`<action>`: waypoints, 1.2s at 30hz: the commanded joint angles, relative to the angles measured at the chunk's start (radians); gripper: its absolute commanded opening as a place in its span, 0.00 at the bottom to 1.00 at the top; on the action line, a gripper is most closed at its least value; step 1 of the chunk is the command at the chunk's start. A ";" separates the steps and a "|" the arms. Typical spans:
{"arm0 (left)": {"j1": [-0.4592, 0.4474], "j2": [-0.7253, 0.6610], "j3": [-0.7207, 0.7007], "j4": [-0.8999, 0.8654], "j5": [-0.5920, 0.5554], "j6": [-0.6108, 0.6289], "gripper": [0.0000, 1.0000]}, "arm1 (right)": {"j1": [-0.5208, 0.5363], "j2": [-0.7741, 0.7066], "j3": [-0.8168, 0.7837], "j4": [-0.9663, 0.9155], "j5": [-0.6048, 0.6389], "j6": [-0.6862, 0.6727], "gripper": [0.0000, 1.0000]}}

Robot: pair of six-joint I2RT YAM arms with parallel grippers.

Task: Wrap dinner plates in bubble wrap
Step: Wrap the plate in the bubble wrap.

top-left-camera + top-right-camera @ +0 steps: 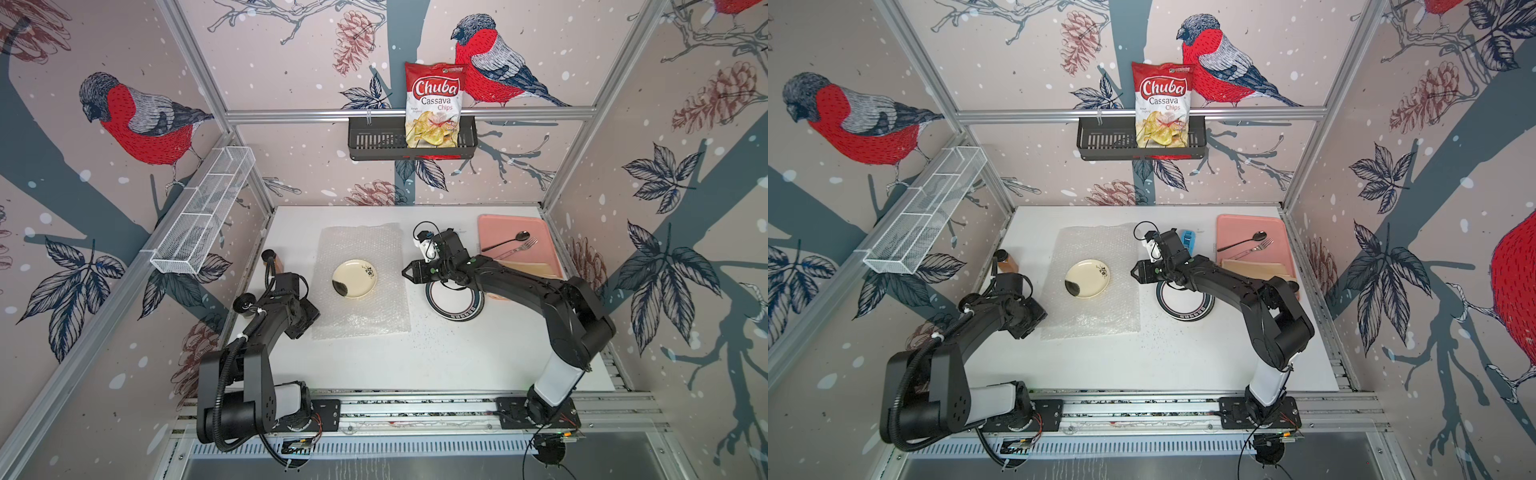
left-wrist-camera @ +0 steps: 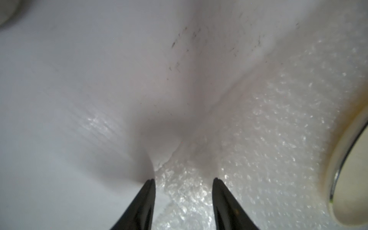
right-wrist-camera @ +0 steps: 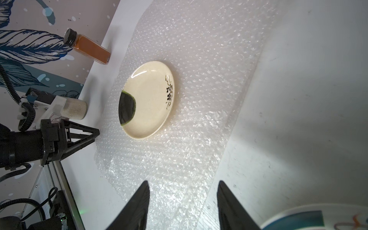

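The bubble wrap needs to be folded over the plate, so my left gripper should next pinch its loose edge [image 1: 315,296], clear of the cream dinner plate [image 1: 354,279].
A clear bubble wrap sheet [image 1: 365,249] [image 1: 1096,320] lies flat on the white table. On its middle rests a small cream dinner plate [image 1: 354,279] [image 1: 1087,279] [image 3: 148,99] with a dark green patch and black flowers. My left gripper [image 2: 184,180] [image 3: 96,136] is low at the sheet's near-left edge, jaws apart, the wrap's edge lying between the fingertips. My right gripper [image 1: 405,272] [image 3: 183,183] hovers open over the sheet's right edge. Under the right arm sits a second dinner plate [image 1: 455,309] [image 1: 1183,307], white-centred with a dark rim, partly hidden.
A pink tray [image 1: 498,226] at the back right holds a spoon [image 1: 505,241], a fork [image 1: 517,249] and a tan napkin [image 1: 528,268]. A brown spice bottle [image 3: 87,46] and a sand-filled jar [image 3: 75,109] stand by the left wall. A chips bag [image 1: 434,104] sits in a black wall basket.
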 commanded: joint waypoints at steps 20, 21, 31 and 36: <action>0.002 -0.005 0.070 -0.028 0.014 0.011 0.06 | 0.008 0.023 0.037 -0.028 -0.012 -0.020 0.55; 0.002 -0.011 0.082 -0.036 0.020 0.012 0.05 | 0.008 0.027 0.041 -0.031 -0.013 -0.020 0.55; -0.032 0.011 0.171 -0.030 0.153 -0.005 0.00 | 0.035 0.063 0.086 -0.066 0.001 -0.030 0.55; -0.121 0.071 0.266 0.037 0.223 -0.089 0.00 | 0.038 0.063 0.091 -0.076 0.009 -0.027 0.55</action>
